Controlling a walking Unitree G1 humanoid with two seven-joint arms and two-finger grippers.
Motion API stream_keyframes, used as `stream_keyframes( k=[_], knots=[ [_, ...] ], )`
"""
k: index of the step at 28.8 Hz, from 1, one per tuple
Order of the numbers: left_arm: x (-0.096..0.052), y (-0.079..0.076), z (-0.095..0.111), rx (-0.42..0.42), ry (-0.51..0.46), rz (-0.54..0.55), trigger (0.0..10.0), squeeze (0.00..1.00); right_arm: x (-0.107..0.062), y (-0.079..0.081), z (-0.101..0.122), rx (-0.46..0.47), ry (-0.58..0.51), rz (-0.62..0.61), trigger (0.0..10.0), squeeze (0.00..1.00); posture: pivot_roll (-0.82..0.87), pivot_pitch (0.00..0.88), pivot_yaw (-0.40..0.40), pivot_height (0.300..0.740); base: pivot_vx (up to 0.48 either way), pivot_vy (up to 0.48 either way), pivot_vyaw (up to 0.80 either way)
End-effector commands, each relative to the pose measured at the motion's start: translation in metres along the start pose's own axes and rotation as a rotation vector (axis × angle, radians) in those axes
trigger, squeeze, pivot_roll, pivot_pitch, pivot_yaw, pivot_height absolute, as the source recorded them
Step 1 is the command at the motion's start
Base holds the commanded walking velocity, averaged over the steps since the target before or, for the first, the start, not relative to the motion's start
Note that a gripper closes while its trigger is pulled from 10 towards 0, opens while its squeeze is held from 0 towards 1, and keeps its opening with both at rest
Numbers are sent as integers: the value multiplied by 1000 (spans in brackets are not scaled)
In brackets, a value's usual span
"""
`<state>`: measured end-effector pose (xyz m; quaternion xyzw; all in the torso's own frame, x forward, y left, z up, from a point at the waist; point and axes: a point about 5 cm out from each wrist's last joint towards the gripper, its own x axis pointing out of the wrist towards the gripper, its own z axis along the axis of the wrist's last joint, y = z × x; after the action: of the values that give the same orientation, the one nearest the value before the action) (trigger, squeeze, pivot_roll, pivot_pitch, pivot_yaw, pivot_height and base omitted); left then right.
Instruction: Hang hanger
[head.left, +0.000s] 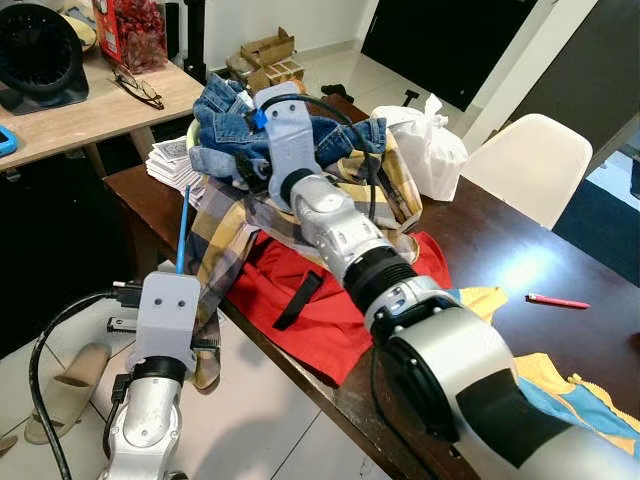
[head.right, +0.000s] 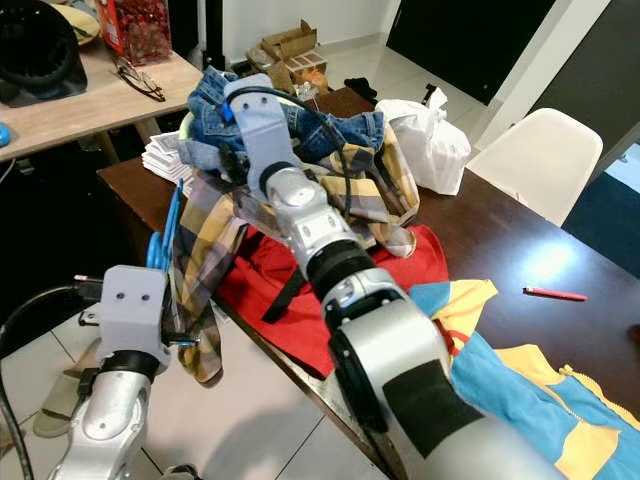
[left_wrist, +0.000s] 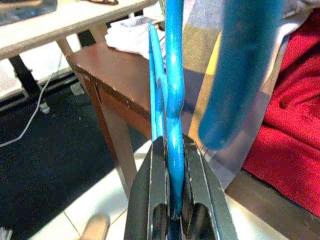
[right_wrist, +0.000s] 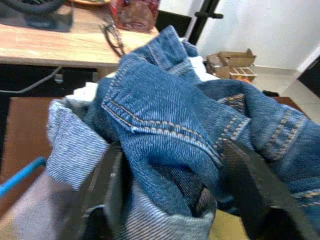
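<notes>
My right gripper picks up the jeans by a bunched fold (right_wrist: 175, 162) next, since it stands up while the slack denim around it spreads over the heap.
My left gripper (left_wrist: 172, 145) is shut on a blue plastic hanger (left_wrist: 172, 85), held off the near corner of the dark wooden table (head.left: 520, 260). The hanger (head.left: 183, 230) rises beside a yellow and grey plaid shirt (head.left: 225, 240) that drapes over the table edge; whether it sits inside the shirt I cannot tell. My right arm reaches across the table to a heap of blue jeans (head.left: 230, 115). The right gripper (right_wrist: 172, 150) is open, one finger (right_wrist: 107, 185) on each side of a bunched fold of denim (right_wrist: 165, 115).
A red garment (head.left: 300, 300) lies under the plaid shirt. A white bag (head.left: 430, 150), a red pen (head.left: 558, 300) and a yellow and blue garment (head.left: 580, 400) are on the table. A white chair (head.left: 530, 160) stands beyond. Sandals (head.left: 70, 375) lie on the floor.
</notes>
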<state>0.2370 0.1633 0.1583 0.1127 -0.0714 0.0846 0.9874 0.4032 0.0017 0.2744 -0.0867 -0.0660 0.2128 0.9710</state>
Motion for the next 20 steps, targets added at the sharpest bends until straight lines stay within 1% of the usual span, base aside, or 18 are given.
stream_keyframes(
  k=[1,8,10,11,12,13,14,15,16,19,20],
  knots=[
    [-4,-7,0,-21,14,-15,10000,0,-4,-15,-22,-10,86,-31,0,0,252,142,-255,740,0,0,0],
    [-5,-7,0,-24,15,-14,10000,0,-5,-16,-24,33,87,-19,0,0,247,145,-254,740,0,0,0],
    [-5,-7,0,-25,16,-13,10000,0,-5,-14,-22,77,64,-3,0,0,247,145,-254,740,0,0,0],
    [-5,-7,0,-25,16,-13,10000,0,-5,-14,-22,77,64,-3,0,0,247,145,-254,740,0,0,0],
    [-4,-6,0,-25,16,-13,10000,0,-4,-11,-17,135,33,12,0,0,250,145,-255,740,0,0,0],
    [-4,-6,0,-25,16,-13,10000,0,-4,-11,-17,135,33,12,0,0,250,145,-255,740,0,0,0],
    [-4,-6,0,-25,17,-13,10000,0,-3,-10,-14,167,17,19,0,0,250,145,-255,740,0,0,0],
    [-4,-6,0,-25,17,-13,10000,0,-3,-10,-14,167,17,19,0,0,250,145,-255,740,0,0,0],
    [-4,-6,-1,-24,18,-12,10000,0,-2,-8,-6,271,-20,41,0,0,253,143,-254,740,0,0,0],
    [-4,-6,-1,-24,18,-12,10000,0,-2,-8,-6,271,-20,41,0,0,253,143,-254,740,0,0,0],
    [-4,-5,-1,-24,19,-12,10000,0,0,-5,10,467,-79,92,0,0,252,139,-252,740,0,0,0]
  ],
)
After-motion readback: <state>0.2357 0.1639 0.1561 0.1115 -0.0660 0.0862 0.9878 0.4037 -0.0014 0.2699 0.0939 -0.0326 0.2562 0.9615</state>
